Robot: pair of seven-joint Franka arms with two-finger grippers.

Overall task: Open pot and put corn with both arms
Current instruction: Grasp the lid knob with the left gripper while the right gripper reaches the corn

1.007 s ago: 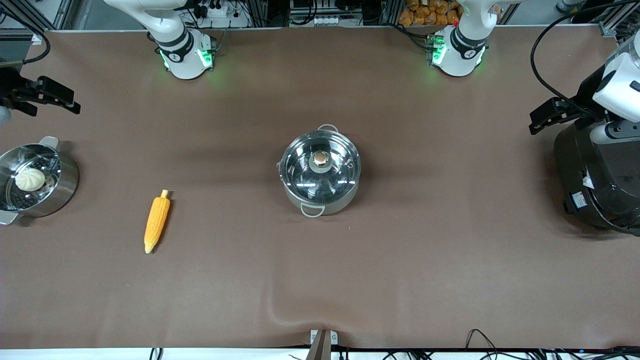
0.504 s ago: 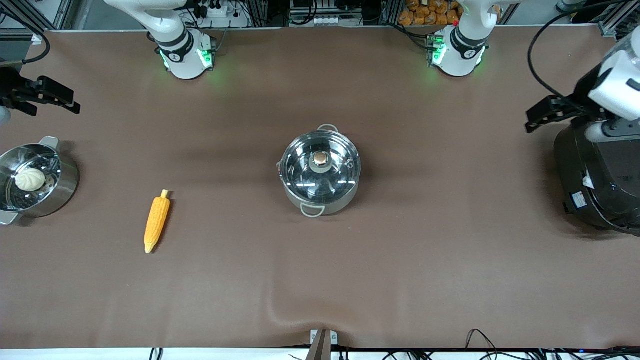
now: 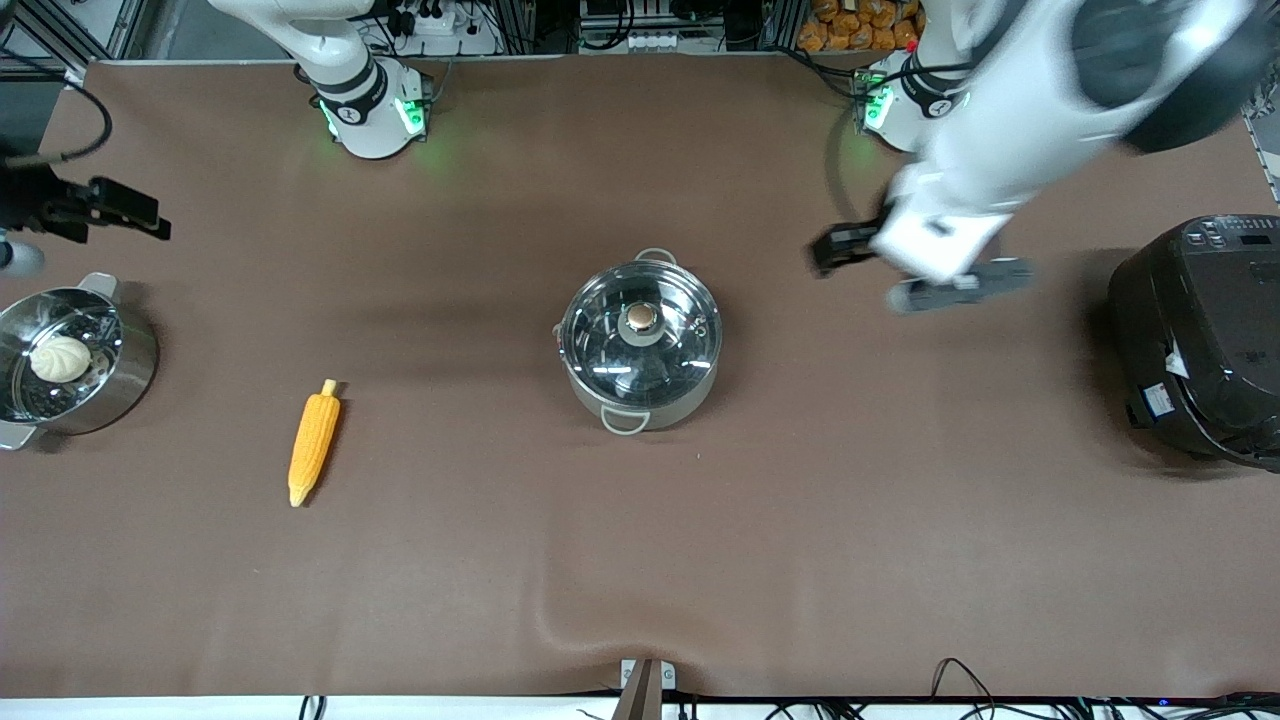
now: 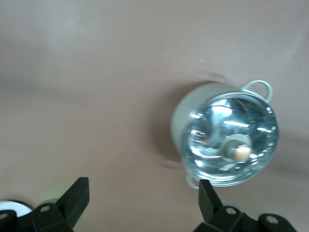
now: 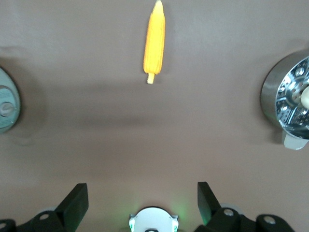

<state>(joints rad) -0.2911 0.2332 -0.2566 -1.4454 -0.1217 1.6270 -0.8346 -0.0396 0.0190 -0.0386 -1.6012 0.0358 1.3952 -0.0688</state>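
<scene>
I need to grab the glass lid's brass knob with my left gripper next, to open the steel pot for the corn.
The steel pot stands mid-table with its glass lid on and the brass knob on top; it also shows in the left wrist view. The corn lies on the cloth toward the right arm's end, nearer the front camera than the pot, and shows in the right wrist view. My left gripper is up in the air over bare cloth between the pot and the rice cooker, open and empty. My right gripper hovers beside the steamer pot, open and empty.
A steel steamer pot with a white bun stands at the right arm's end. A big black rice cooker stands at the left arm's end. The cloth has a raised fold near the front edge.
My left arm has swung from over the rice cooker toward the pot. My right gripper has shifted slightly. Pot and corn have not moved.
</scene>
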